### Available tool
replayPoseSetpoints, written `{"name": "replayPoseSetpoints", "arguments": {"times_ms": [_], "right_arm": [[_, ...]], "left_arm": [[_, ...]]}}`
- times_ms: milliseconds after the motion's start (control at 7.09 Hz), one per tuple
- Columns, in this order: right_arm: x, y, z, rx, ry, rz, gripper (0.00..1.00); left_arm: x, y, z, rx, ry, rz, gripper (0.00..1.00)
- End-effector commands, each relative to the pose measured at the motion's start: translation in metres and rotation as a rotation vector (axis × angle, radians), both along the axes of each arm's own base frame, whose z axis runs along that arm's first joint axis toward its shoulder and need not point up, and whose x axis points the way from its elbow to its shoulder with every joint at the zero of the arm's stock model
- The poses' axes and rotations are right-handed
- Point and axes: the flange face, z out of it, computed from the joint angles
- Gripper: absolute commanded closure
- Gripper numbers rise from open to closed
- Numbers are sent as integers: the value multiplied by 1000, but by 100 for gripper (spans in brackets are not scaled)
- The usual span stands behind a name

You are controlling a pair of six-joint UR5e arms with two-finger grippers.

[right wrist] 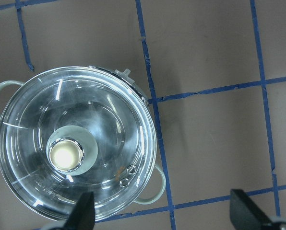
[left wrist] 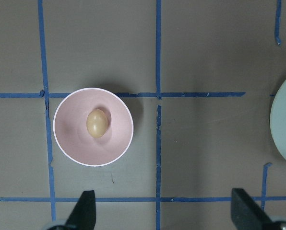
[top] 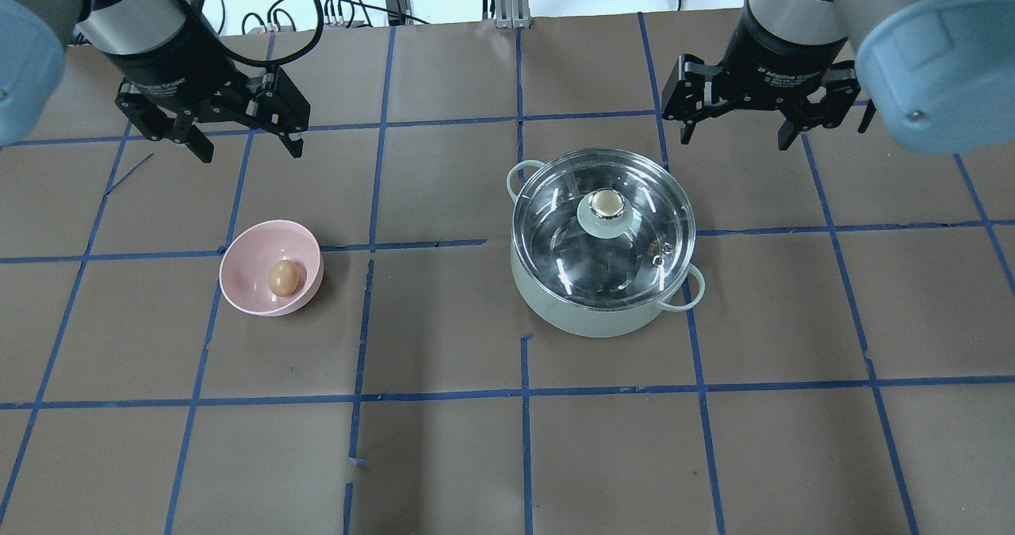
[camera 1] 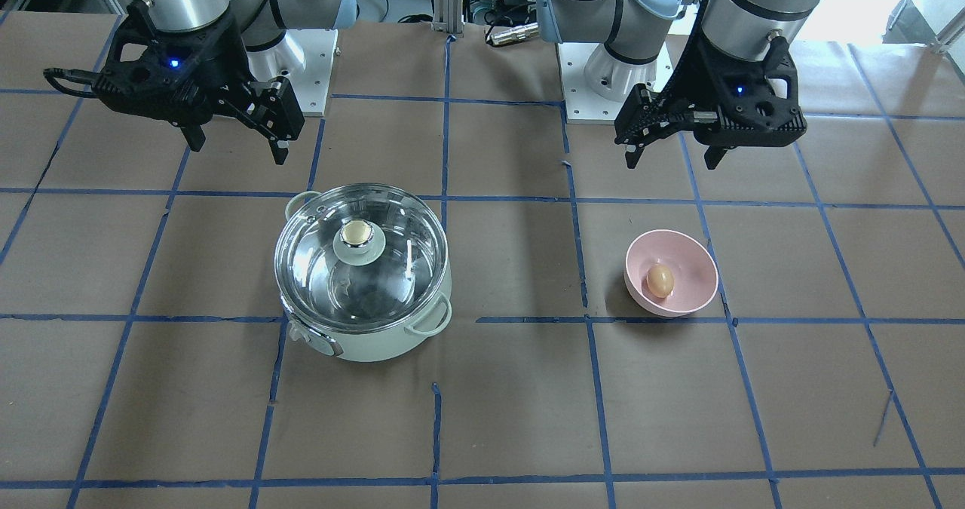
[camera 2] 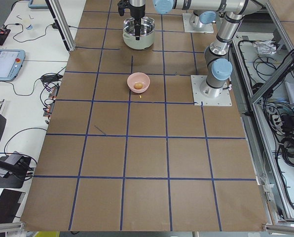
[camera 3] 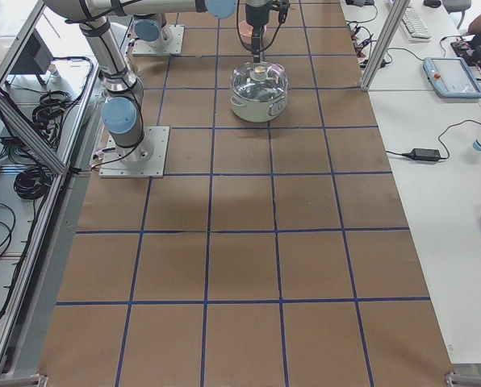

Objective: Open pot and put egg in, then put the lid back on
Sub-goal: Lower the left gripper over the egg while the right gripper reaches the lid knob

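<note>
The glass lid is wider than the robot's open fingers, so the right gripper needs to grab the lid's narrow golden knob [camera 1: 356, 233] [right wrist: 66, 155] next.
The mint-green pot [top: 600, 322] stands on the table with the glass lid [top: 555, 242] on it, golden knob [top: 607, 202] at the centre. The tan egg [top: 283, 277] lies in a pink bowl [top: 246, 257]. My left gripper [top: 248, 151] hangs open and empty above the table, beyond the bowl. My right gripper [top: 736, 140] hangs open and empty beyond the pot. In the left wrist view the egg [left wrist: 97, 122] sits in the bowl [left wrist: 71, 141] ahead of the open fingers [left wrist: 85, 207]. In the right wrist view the lid [right wrist: 109, 120] and knob [right wrist: 65, 154] lie ahead and to the left.
The table is brown paper crossed by a blue tape grid [top: 523, 392]. The arm bases [camera 1: 603, 79] stand at the robot's edge of the table. Bowl and pot are about two grid squares apart. Desks with cables flank the table in the side views.
</note>
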Motion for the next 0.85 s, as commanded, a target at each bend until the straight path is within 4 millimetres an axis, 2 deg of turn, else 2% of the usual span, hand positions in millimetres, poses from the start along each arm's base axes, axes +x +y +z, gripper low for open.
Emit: {"name": "replayPoseSetpoints", "arguments": {"times_ms": [0,141,423,564,706], "right_arm": [[0,0,-4,8,0,-3,0],[0,0,-3,6,0,0,0],[1,3,-17,30,1,-4,0],[9,5,-24,34,-5,-1,0],[25,1,-39,19,-76,-7,0]], "left_arm": [[0,1,-3,6,0,-2,0],[0,5,-6,12,-1,-10,0],[2,7,-7,14,-6,-10,0],[2,9,-15,34,-5,-8,0],[17,5,-31,40,-3,30,0]]}}
